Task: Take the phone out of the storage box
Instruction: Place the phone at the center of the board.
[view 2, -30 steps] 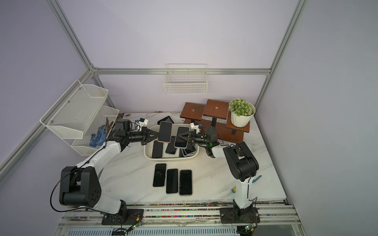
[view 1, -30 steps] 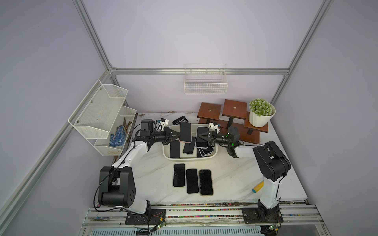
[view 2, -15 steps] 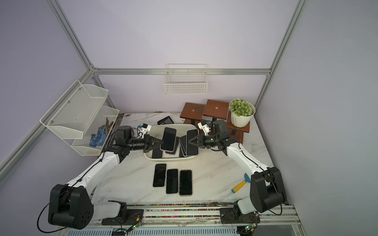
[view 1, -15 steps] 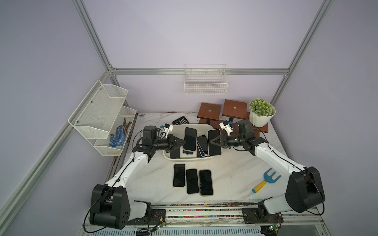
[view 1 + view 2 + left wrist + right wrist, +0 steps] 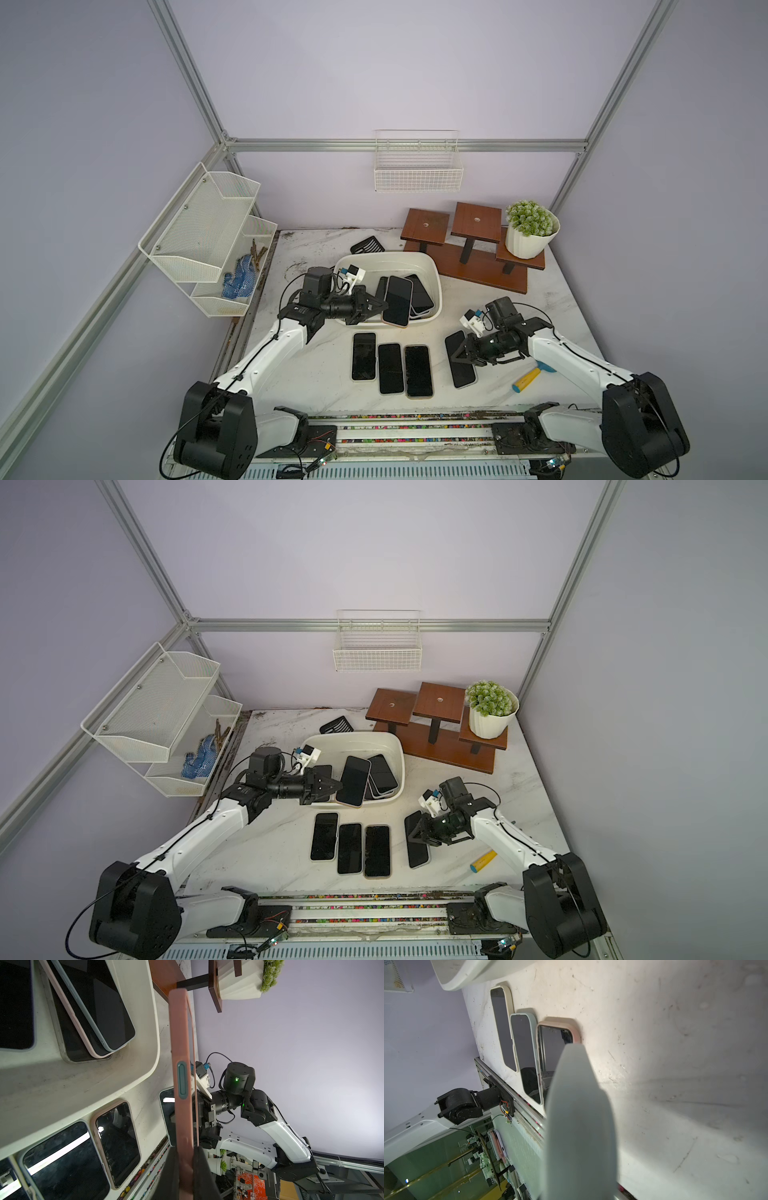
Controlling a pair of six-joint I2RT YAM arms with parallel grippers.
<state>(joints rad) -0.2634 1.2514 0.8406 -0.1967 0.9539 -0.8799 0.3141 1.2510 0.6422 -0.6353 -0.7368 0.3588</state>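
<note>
My right gripper holds the tilted pale grey-cased phone across empty table from the row, and the phone would land short of the row's end if released now. I should lower it about 5 cm while bringing it toward the row, and only then let go.
The white storage box (image 5: 435, 277) (image 5: 400, 755) sits mid-table with several phones (image 5: 420, 294) lying in it. My left gripper (image 5: 380, 307) (image 5: 337, 787) (image 5: 186, 1153) is shut on a pink-cased phone (image 5: 397, 301) (image 5: 353, 781) (image 5: 182, 1043), which it holds roughly flat, screen up, over the box's front rim. My right gripper (image 5: 457, 354) (image 5: 413, 833) is shut on a pale grey-cased phone (image 5: 460, 360) (image 5: 417, 845) (image 5: 579, 1115), tilted low over the table to the right of a row of three phones (image 5: 390, 368) (image 5: 349, 848) (image 5: 525, 1053). In the right wrist view the held phone hides the jaws.
A yellow-handled garden tool (image 5: 527, 379) lies just right of my right gripper. Behind the box are a wooden stand (image 5: 473, 266), a potted plant (image 5: 530, 232) and a black scoop (image 5: 368, 245). A mesh rack (image 5: 208, 237) hangs on the left, and a wire basket (image 5: 417, 166) on the back wall.
My right arm has carried its phone out of the box and down beside the row on the table. My left arm has moved its phone to the box's front rim.
</note>
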